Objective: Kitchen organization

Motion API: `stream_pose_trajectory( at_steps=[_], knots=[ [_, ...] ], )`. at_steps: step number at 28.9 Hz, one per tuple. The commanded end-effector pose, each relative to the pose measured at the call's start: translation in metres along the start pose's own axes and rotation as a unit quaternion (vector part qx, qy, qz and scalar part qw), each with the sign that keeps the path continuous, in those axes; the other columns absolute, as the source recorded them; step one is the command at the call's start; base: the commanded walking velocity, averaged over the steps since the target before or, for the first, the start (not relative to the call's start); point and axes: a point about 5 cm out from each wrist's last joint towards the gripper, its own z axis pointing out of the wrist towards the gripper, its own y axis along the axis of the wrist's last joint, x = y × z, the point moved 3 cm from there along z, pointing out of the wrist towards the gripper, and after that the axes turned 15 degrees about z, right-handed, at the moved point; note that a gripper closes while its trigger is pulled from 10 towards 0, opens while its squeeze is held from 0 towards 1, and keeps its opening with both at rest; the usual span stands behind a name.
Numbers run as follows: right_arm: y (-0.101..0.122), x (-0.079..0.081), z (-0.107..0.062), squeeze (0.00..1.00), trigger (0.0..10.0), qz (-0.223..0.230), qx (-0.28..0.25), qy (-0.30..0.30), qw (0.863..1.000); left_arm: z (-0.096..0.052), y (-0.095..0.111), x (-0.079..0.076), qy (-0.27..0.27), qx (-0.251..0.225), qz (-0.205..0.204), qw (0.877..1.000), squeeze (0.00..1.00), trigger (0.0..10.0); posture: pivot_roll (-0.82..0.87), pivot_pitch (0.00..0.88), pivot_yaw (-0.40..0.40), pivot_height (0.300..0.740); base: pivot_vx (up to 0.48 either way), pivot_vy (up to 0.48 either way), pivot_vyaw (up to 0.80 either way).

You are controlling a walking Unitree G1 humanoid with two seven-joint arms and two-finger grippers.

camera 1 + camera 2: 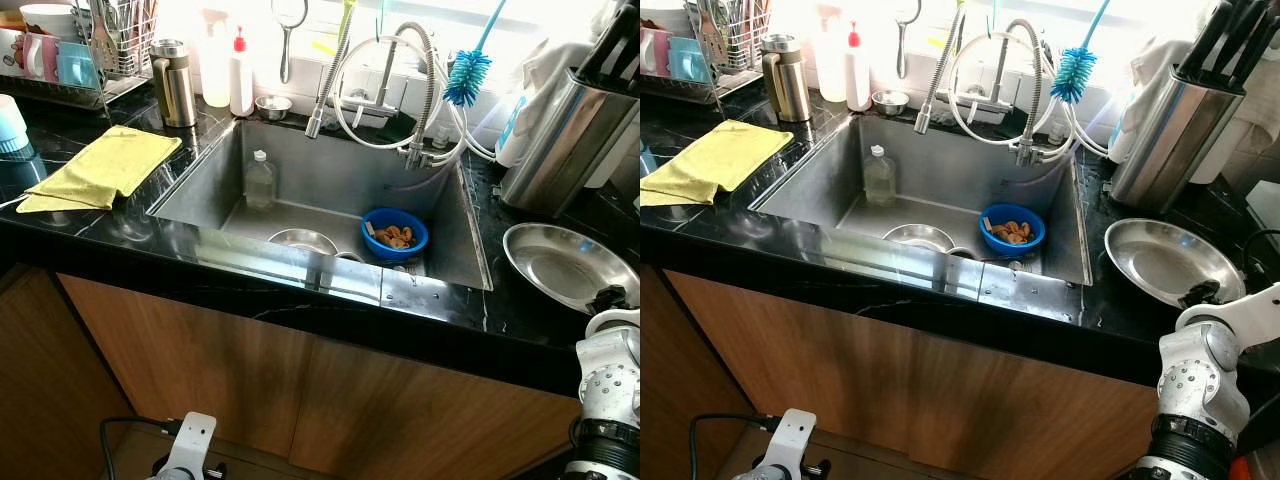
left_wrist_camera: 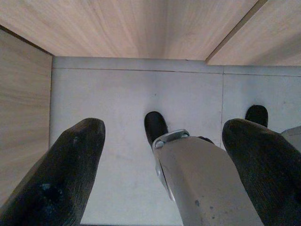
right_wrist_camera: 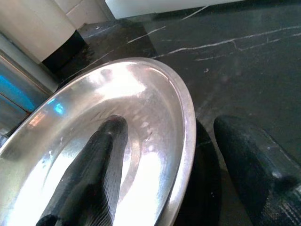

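Observation:
The steel plate point(image 3: 94, 103) needs to go into the sink, so my right gripper should next pick up the plate by its rim point(image 3: 186, 122).
A shiny steel plate point(image 1: 560, 265) lies on the black counter to the right of the sink point(image 1: 300, 160). My right gripper point(image 3: 183, 179) is open at the plate's near rim, one finger point(image 3: 101, 174) over the inside of the plate point(image 3: 94, 103) and the other on the counter side. In the sink stand a blue bowl point(image 1: 394, 233) holding brown food scraps, a steel bowl point(image 1: 300, 241) and a clear bottle point(image 1: 260, 180). My left gripper point(image 2: 164, 188) hangs open and empty low beside the wooden cabinet, over the grey floor.
A yellow cloth point(image 1: 105, 165) lies on the counter left of the sink, with a dish rack point(image 1: 80, 50) and a steel flask point(image 1: 173, 82) behind it. A steel knife holder point(image 1: 570, 140) stands behind the plate. A blue brush point(image 1: 467, 75) and hoses hang by the tap.

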Motion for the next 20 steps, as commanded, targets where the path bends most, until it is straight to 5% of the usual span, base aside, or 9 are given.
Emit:
stream_pose_trajectory(
  at_steps=[1,7,9,10,11,20],
  knots=[
    [0.000,0.002,0.001,0.00,10.0,0.009,0.006,-0.002,1.000,0.000,-0.001,-0.002,-0.004,0.001,0.007,1.000,0.00,10.0,0.18,0.000,-0.154,0.736,0.000,0.000,0.00],
    [-0.002,0.007,0.002,0.00,10.0,-0.018,0.015,0.014,1.000,0.000,-0.001,-0.002,-0.006,0.002,0.007,1.000,0.00,10.0,0.18,0.000,-0.157,0.736,0.000,0.000,0.00],
    [-0.001,0.007,0.001,0.00,9.2,-0.017,0.012,0.012,1.000,0.000,-0.001,-0.002,-0.007,0.002,0.006,1.000,0.00,10.0,0.17,0.000,-0.157,0.736,0.000,0.000,0.00],
    [-0.001,0.007,0.001,0.00,1.7,-0.016,0.013,0.012,1.000,0.000,-0.001,-0.002,-0.007,0.002,0.006,1.000,0.00,10.0,0.17,0.000,-0.157,0.736,0.000,0.000,0.00],
    [-0.001,0.007,0.002,0.00,0.0,-0.016,0.013,0.012,1.000,0.000,-0.001,-0.002,-0.007,0.002,0.005,1.000,0.00,10.0,0.17,0.000,-0.157,0.736,0.000,0.000,0.00],
    [0.002,0.012,0.003,0.00,0.0,-0.013,0.011,0.014,1.000,0.000,0.001,-0.003,-0.007,0.000,0.002,1.000,0.00,10.0,0.18,0.000,-0.161,0.736,0.000,0.000,0.00]
  ],
)
